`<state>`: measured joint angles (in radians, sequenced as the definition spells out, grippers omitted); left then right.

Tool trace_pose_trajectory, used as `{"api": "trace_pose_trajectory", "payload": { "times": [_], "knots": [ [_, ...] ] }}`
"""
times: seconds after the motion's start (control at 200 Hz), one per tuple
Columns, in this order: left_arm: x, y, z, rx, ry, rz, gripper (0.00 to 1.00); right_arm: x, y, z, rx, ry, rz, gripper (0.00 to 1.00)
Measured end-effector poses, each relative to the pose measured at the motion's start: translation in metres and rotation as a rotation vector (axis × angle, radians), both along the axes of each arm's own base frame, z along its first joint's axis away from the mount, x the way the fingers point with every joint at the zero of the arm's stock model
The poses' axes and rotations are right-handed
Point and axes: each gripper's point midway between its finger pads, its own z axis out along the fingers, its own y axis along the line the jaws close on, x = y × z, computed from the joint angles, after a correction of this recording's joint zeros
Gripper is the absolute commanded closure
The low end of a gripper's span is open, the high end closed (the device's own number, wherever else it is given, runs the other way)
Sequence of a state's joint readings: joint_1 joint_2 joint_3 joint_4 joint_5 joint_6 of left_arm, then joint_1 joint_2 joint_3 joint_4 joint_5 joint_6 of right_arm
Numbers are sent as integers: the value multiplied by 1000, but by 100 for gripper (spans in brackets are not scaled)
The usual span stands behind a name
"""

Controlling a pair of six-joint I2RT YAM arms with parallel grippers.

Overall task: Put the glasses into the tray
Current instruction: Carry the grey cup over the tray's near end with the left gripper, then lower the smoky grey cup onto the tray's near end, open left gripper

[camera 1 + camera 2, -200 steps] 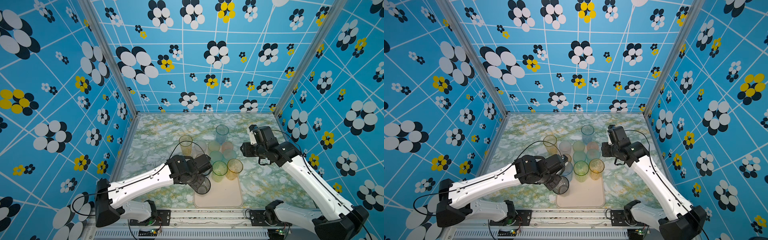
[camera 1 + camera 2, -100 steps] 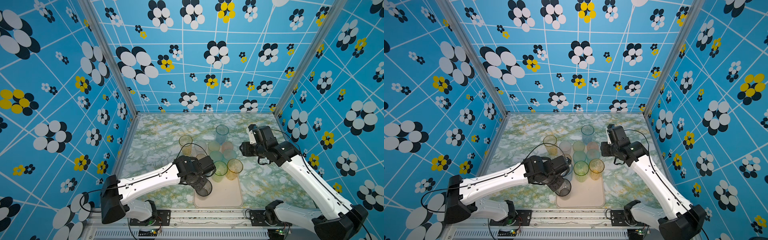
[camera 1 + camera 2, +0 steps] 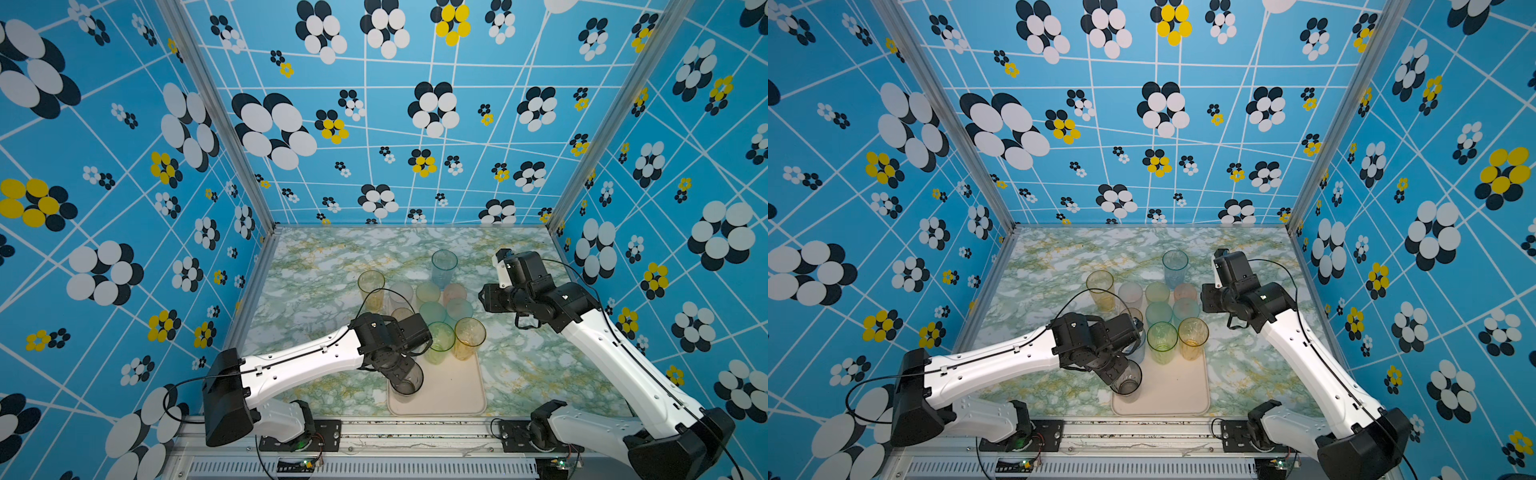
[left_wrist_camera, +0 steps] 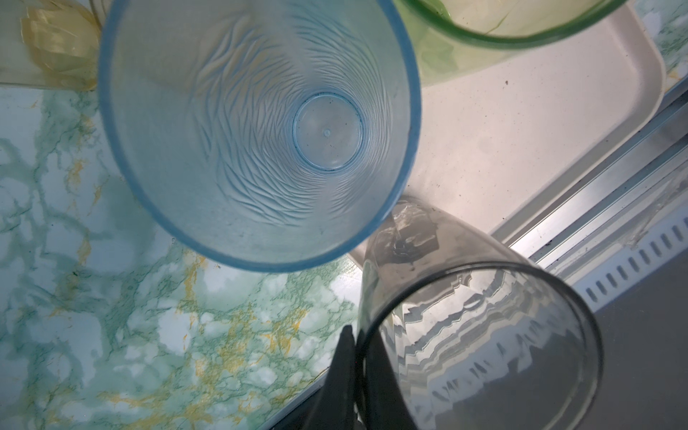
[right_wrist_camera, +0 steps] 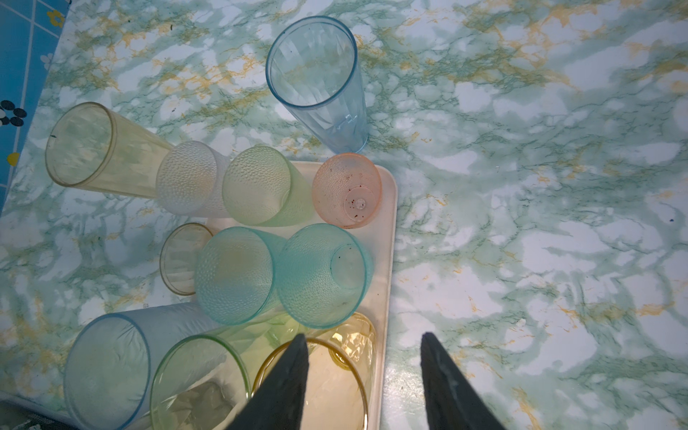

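Observation:
My left gripper releases the glass next, since the smoky grey glass's base [image 4: 410, 226] sits on the cream tray, inside the tray's raised edge.
My left gripper [image 3: 397, 370] [image 4: 358, 337] is shut on the rim of a smoky grey glass [image 3: 407, 380] [image 3: 1126, 381] [image 4: 484, 335]. That glass is upright, its base at the near left corner of the cream tray [image 3: 457, 411] [image 3: 1183, 411] [image 4: 633, 74] [image 5: 389, 223]. Several glasses stand on the tray's far half: green [image 3: 439, 340], amber [image 3: 469, 338], teal [image 5: 320, 275], pink [image 5: 348, 190]. A frosted blue glass [image 4: 257, 130] stands beside the grey one. My right gripper [image 3: 484, 297] [image 5: 363, 337] hangs open above the tray's right edge, holding nothing.
A tall blue glass [image 3: 444, 266] [image 5: 320, 85] stands on the marble table behind the tray. A tall yellow glass [image 3: 371, 286] [image 5: 96, 149] stands off the tray to the left. Patterned walls close three sides; a metal rail [image 3: 415, 428] runs along the front.
My left arm has stretched further right and brought the grey glass slightly nearer and lower at the tray's corner. The right arm has stayed still.

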<state>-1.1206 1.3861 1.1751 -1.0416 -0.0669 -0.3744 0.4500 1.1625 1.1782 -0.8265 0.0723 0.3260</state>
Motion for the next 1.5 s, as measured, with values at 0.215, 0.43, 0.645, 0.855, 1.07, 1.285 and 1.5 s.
{"api": "trace_pose_trajectory", "payload": {
  "times": [0.215,0.43,0.645,0.855,1.07,1.285,1.5],
  "knots": [
    [0,0,0,0,-1,0,87,0,0,0,0,0,1,49],
    [0,0,0,1,-1,1,79,0,0,0,0,0,0,49],
    [0,0,2,-8,-6,1,77,0,0,0,1,0,0,49],
    [0,1,8,-29,-16,1,77,0,0,0,1,0,0,49],
    [0,1,12,-44,-23,1,77,0,0,0,1,0,0,49],
    [-2,4,24,-83,-42,0,77,0,0,0,1,0,0,49],
    [10,15,44,-136,-88,42,75,0,0,-1,-1,2,0,49]
  ]
}}
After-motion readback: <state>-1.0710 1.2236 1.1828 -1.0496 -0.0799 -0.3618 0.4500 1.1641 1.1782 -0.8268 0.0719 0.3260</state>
